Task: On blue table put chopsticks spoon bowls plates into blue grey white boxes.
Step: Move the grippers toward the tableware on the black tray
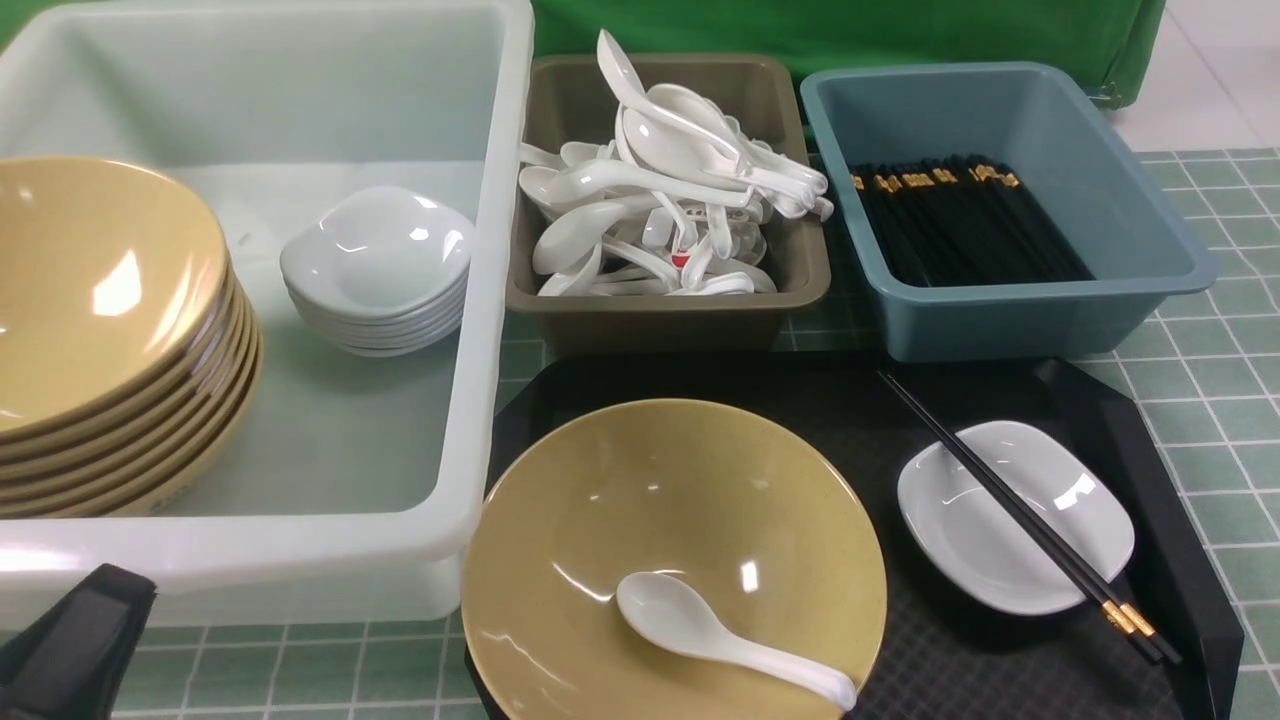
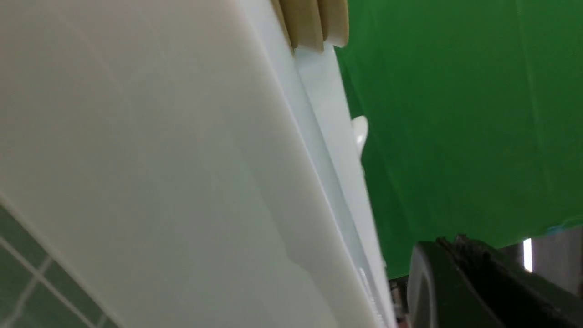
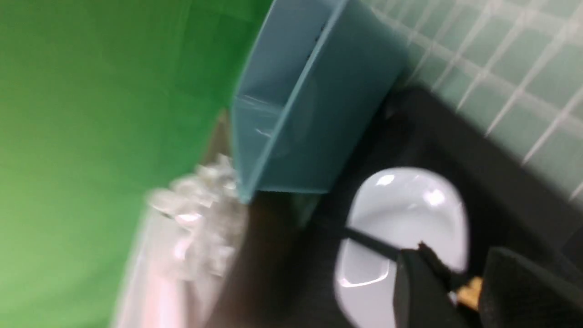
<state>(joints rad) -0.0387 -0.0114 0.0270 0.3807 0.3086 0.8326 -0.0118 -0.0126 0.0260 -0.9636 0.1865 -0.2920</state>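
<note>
The black chopsticks have gold-banded ends. My right gripper will grab the chopsticks near their middle next, to put them into the blue box (image 1: 1008, 216).
On the black tray, a tan bowl (image 1: 672, 545) holds a white spoon (image 1: 715, 635). Beside it a small white plate (image 1: 1015, 515) has a pair of black chopsticks (image 1: 1020, 515) lying across it. My right gripper (image 3: 457, 257) is open and out of the front view. In its wrist view the chopsticks' gold band (image 3: 469, 291) shows between its fingers, over the plate (image 3: 405, 214). My left gripper (image 1: 75, 630) is low at the near left, beside the white tub's outer wall (image 2: 159, 182), and looks shut and empty (image 2: 460, 241).
The white tub (image 1: 490, 330) holds a stack of tan bowls (image 1: 100, 330) and a stack of white plates (image 1: 378, 265). The olive-grey bin (image 1: 660, 305) is full of spoons. The blue bin (image 1: 1040, 320) holds several chopsticks. The tiled table (image 1: 1220, 400) shows at the right, and a green backdrop stands behind.
</note>
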